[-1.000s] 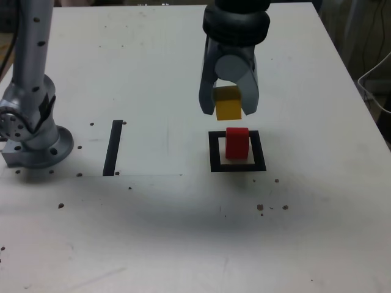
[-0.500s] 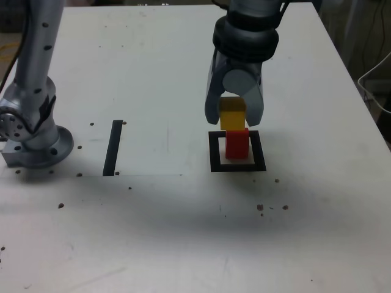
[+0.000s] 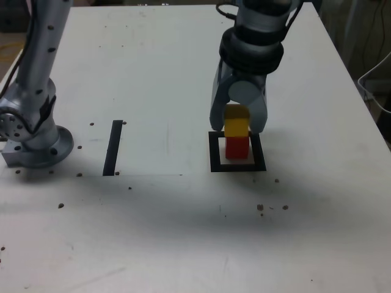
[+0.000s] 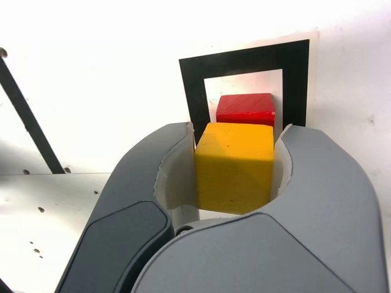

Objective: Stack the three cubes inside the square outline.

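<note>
My gripper should lower the yellow cube next, since the yellow cube's lower edge (image 3: 236,135) is still above the red cube (image 3: 237,146) and it's too early to let go.
My gripper (image 3: 239,124) is shut on the yellow cube (image 3: 236,126) and holds it right over the red cube (image 3: 237,146). The red cube stands inside the black square outline (image 3: 214,152) on the white table. From the exterior view the yellow cube looks to be still a little above the red one. In the wrist view the yellow cube (image 4: 234,166) sits between my two grey fingers, with the red cube (image 4: 245,109) and the square outline (image 4: 192,91) beyond it. No green cube shows in either view.
A straight black strip (image 3: 113,147) lies on the table to the exterior view's left of the outline. The arm's grey base (image 3: 30,131) stands at the exterior view's left edge. Small dark specks dot the tabletop.
My gripper has come down and a little to the exterior view's right with the yellow cube, from above and behind the red cube to just above it.
</note>
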Controlling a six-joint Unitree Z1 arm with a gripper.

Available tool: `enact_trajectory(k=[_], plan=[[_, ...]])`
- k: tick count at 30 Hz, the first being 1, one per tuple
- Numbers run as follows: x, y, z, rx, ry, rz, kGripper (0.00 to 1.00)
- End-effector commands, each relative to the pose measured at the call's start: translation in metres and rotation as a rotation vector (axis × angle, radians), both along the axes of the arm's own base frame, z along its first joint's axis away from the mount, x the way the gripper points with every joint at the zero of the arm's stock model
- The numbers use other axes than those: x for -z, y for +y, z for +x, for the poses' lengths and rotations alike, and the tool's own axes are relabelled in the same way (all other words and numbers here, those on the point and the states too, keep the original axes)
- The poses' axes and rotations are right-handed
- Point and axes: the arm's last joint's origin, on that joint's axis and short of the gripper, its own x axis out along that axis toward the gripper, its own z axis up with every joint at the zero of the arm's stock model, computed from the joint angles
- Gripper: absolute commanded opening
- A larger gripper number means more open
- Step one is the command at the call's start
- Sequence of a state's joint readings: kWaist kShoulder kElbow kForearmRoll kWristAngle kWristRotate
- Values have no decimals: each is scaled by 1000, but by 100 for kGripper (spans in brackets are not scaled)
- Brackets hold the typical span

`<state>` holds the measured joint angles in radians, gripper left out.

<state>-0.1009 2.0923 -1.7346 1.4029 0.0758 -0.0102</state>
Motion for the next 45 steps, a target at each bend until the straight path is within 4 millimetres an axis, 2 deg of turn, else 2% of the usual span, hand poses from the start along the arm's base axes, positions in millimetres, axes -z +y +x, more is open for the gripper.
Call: enact_trajectory(k=[1, 10, 16, 22, 24, 29, 31, 33, 45], plan=[[3, -1, 2, 2, 5, -2, 17], [7, -1, 3, 2, 14, 1, 18], [7, -1, 4, 2, 14, 4, 26], [9, -1, 4, 1, 17, 0, 29], [9, -1, 4, 1, 18, -1, 38], [9, -1, 3, 0, 19, -4, 85], [8, -1, 2, 0, 20, -4, 97], [7, -1, 1, 0, 21, -3, 99], [2, 0, -4, 3, 19, 9, 99]])
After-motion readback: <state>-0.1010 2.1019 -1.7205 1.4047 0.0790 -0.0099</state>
